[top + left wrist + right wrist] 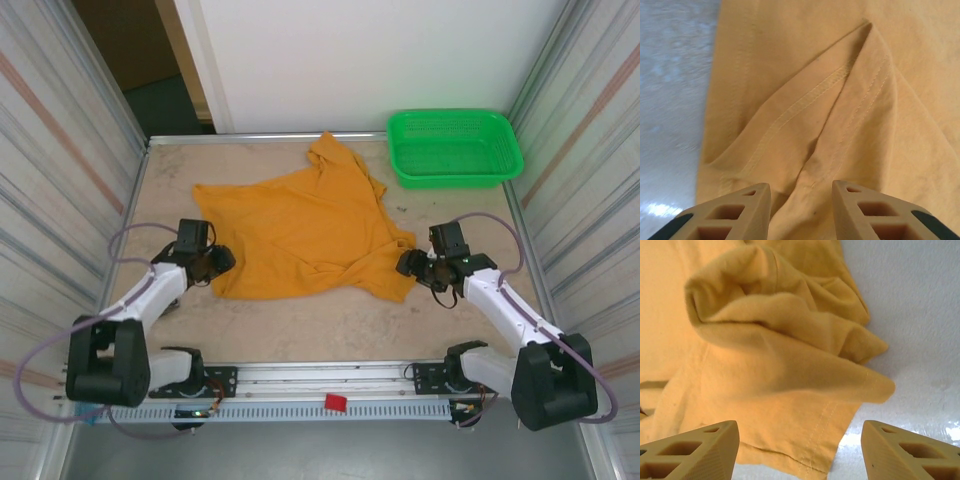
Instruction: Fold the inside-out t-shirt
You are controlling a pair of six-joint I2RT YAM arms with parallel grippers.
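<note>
My left gripper is about to grab the t-shirt's stitched seam fold at the t-shirt's near corner, so both grippers can stretch the t-shirt between them for folding.
The mustard-orange t-shirt lies crumpled and partly spread in the middle of the table, with no tag or print showing. My left gripper sits at the shirt's near left corner; in the left wrist view its fingers stand apart over a stitched seam fold of the t-shirt, and cloth lies between them. My right gripper is at the shirt's bunched near right corner. Its fingers are part open and closing around the hemmed corner of the t-shirt, not touching it.
A green plastic basket stands at the back right corner. A raised metal rim borders the table, with corrugated walls on both sides. Bare tabletop runs between the shirt and the arm bases.
</note>
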